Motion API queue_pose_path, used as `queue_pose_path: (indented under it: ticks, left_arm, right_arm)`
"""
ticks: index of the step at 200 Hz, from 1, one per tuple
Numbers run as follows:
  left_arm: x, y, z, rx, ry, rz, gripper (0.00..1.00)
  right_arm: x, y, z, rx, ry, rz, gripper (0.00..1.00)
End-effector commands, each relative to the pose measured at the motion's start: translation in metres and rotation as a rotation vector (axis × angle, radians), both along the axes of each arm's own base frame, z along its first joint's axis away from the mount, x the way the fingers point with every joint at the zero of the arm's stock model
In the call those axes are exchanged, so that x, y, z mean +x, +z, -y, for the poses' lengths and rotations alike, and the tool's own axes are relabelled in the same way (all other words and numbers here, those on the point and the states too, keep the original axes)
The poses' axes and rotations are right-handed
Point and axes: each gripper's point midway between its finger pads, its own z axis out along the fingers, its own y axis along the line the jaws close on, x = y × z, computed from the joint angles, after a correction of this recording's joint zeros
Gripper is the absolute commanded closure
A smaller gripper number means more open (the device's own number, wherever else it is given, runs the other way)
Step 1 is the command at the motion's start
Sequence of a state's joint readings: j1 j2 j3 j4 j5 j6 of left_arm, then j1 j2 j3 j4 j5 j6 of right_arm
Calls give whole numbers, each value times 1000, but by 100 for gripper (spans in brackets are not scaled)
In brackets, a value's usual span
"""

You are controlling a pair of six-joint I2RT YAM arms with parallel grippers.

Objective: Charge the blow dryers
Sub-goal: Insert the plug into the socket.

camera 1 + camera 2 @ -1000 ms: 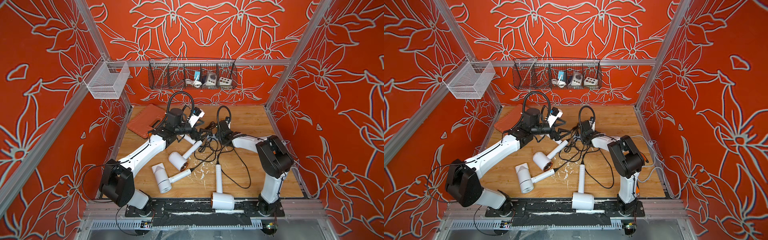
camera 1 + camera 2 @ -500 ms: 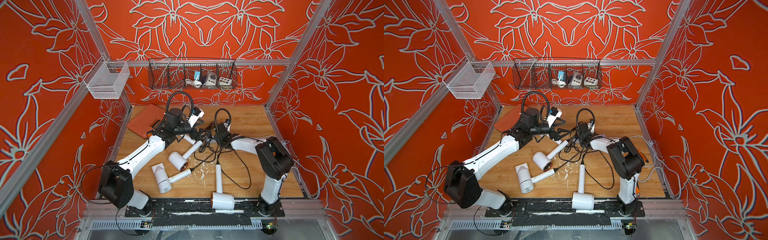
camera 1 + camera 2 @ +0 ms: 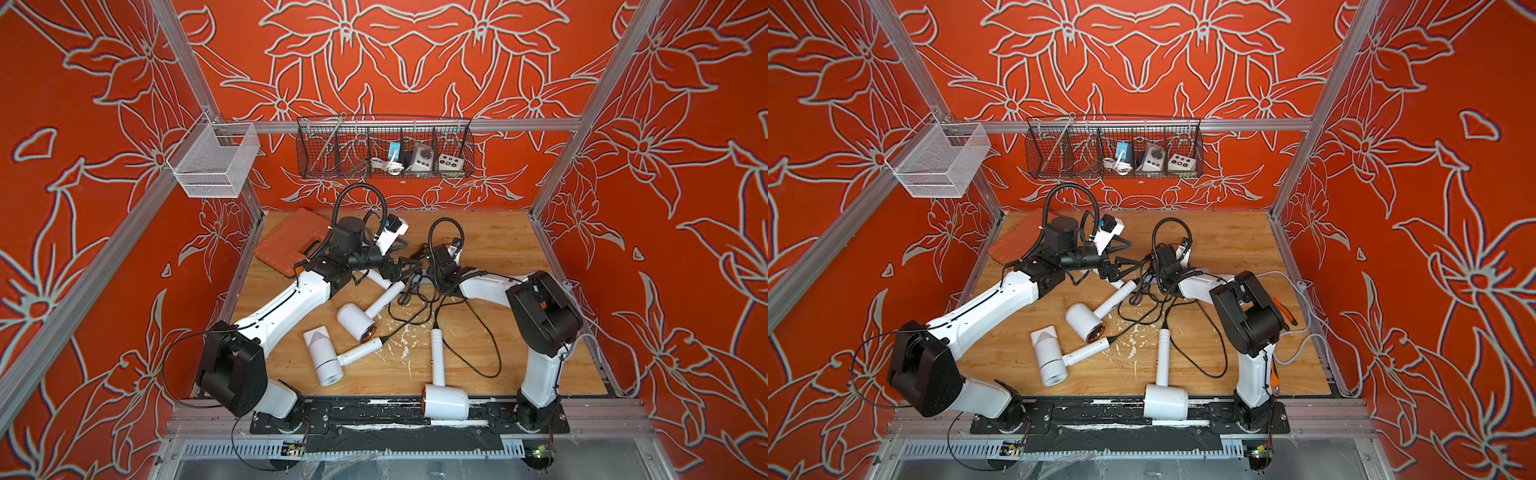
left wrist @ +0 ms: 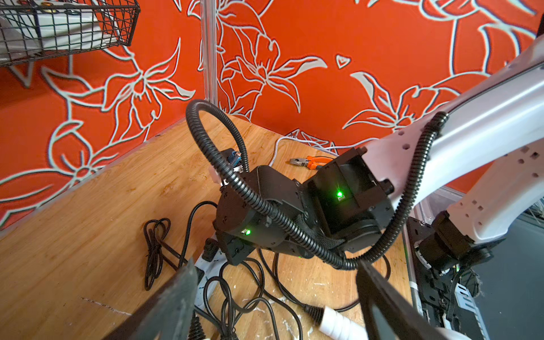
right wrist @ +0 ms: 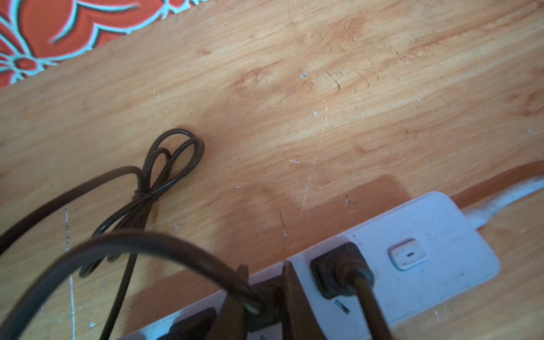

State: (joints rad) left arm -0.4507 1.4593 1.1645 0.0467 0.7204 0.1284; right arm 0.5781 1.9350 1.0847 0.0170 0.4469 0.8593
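The black plug (image 5: 266,298) would stay at its socket; my right gripper should open now.
Four white blow dryers lie on the wooden table: one (image 3: 356,321) in the middle, one (image 3: 323,360) to its front left, one (image 3: 444,401) at the front edge, and one mostly hidden under the left arm. Their black cords (image 3: 415,299) tangle in the middle. My right gripper (image 5: 262,294) is shut on a black plug (image 5: 266,298) sitting at a socket of the white power strip (image 5: 426,265); another plug (image 5: 332,273) stands in the socket beside it. My left gripper (image 4: 276,294) hangs open above the cords and one dryer's handle end (image 4: 338,322), holding nothing. In both top views the two grippers (image 3: 405,266) (image 3: 1152,276) nearly meet.
An orange case (image 3: 291,245) lies at the back left under the left arm. A black wire basket (image 3: 386,149) and a white mesh basket (image 3: 212,162) hang on the walls. Orange-handled pliers (image 4: 312,162) lie near the right wall.
My right gripper has edged slightly left toward the left gripper, still shut on the plug. The left arm has hardly moved.
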Motion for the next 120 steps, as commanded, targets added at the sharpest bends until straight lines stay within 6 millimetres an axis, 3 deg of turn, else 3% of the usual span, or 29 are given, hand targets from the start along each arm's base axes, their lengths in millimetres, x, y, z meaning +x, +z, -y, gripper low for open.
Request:
queue_pose_path:
  ticks: [1, 35, 72, 106, 120]
  left_arm:
    - [-5, 14, -2, -31, -14, 25, 16]
    - [-6, 14, -2, -37, -17, 23, 16]
    - [-6, 15, -2, -37, -14, 25, 16]
    - [-6, 14, -2, -36, -10, 24, 15]
    - [-5, 13, -2, -36, -10, 21, 15]
  right_arm:
    - [-156, -152, 2, 51, 50, -682, 100]
    - [-166, -167, 0, -14, 45, -734, 100]
    - [-164, -169, 3, -57, 17, -750, 100]
    - [-165, -174, 15, 56, -73, -758, 100]
    - [-166, -174, 18, 84, -87, -756, 86]
